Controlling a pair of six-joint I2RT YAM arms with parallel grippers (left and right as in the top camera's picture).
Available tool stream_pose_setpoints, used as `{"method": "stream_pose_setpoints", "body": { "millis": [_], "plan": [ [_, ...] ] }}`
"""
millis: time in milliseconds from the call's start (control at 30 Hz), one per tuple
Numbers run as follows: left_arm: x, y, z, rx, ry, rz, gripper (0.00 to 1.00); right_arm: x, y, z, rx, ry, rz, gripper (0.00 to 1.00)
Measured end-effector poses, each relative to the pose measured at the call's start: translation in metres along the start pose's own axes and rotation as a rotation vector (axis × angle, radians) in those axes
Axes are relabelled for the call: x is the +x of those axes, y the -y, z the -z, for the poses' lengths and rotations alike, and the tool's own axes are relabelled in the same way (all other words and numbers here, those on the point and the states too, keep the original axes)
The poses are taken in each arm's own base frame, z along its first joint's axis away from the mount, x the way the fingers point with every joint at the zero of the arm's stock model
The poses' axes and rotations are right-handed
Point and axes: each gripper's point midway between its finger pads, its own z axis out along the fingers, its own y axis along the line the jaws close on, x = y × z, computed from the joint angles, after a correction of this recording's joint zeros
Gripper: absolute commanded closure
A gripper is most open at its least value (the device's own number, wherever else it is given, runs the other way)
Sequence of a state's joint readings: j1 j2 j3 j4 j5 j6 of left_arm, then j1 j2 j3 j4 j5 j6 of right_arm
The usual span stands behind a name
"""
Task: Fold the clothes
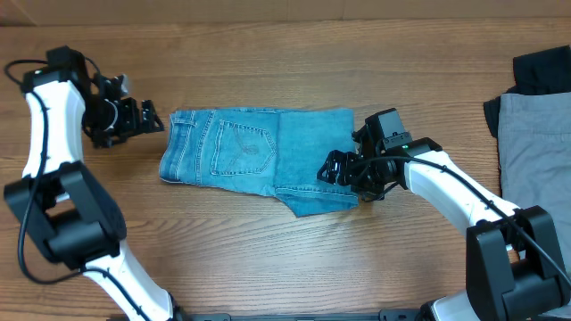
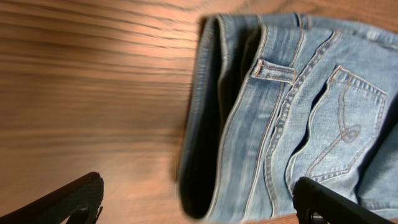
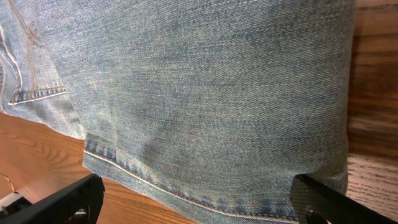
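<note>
Next, the left gripper takes hold of the denim jeans (image 1: 259, 156) by the waistband edge (image 1: 170, 150) to fold the waistband end over the rest toward the jeans' hem.
Light blue denim jeans (image 1: 259, 156) lie folded on the wooden table, waistband to the left, a stitched back pocket facing up. My left gripper (image 1: 152, 120) is open and empty, just left of the waistband (image 2: 214, 124); its fingers frame the waistband edge (image 2: 196, 208). My right gripper (image 1: 335, 169) is open over the jeans' right folded end; the hem (image 3: 186, 186) lies between its fingers (image 3: 196, 205), not held. Grey trousers (image 1: 535, 143) and a black garment (image 1: 542, 71) lie at the far right.
The wooden table (image 1: 268, 62) stretches behind and in front of the jeans. The grey trousers and black garment are piled at the right edge, apart from the jeans.
</note>
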State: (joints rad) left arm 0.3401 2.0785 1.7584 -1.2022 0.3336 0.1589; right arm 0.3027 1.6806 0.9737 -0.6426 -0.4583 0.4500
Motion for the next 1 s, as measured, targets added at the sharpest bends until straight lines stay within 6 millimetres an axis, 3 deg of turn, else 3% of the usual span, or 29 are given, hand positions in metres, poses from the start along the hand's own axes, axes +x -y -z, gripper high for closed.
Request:
{"method": "stream_pose_setpoints", "body": {
  "millis": [267, 467, 567, 667, 700, 800, 933, 1000],
  "plan": [
    [0.015, -0.002, -0.067, 0.142, -0.149, 0.028, 0.00, 0.003, 0.001, 0.000, 0.001, -0.014, -0.002, 0.00],
    [0.015, 0.007, -0.072, 0.210, -0.153, 0.028, 0.00, 0.005, 0.001, 0.000, 0.004, -0.020, -0.004, 0.00],
    [0.015, 0.018, -0.074, 0.259, -0.154, 0.024, 0.05, 0.005, 0.001, 0.000, 0.004, -0.020, -0.004, 0.00],
    [0.016, 0.034, -0.080, 0.296, -0.169, -0.010, 0.18, 0.005, 0.002, 0.000, 0.004, -0.021, -0.005, 0.00],
    [0.017, 0.039, -0.082, 0.299, -0.176, -0.023, 0.29, 0.005, 0.001, 0.000, 0.004, -0.021, -0.005, 0.00],
    [0.021, 0.056, -0.091, 0.305, -0.203, -0.069, 0.44, 0.005, 0.002, 0.000, 0.005, -0.021, -0.005, 0.00],
    [0.027, 0.072, -0.103, 0.294, -0.239, -0.108, 0.96, 0.006, 0.002, 0.000, 0.008, -0.024, -0.008, 0.00],
    [0.030, 0.077, -0.109, 0.285, -0.257, -0.110, 0.96, 0.007, 0.003, 0.000, 0.010, -0.027, -0.010, 0.00]
  ]
}}
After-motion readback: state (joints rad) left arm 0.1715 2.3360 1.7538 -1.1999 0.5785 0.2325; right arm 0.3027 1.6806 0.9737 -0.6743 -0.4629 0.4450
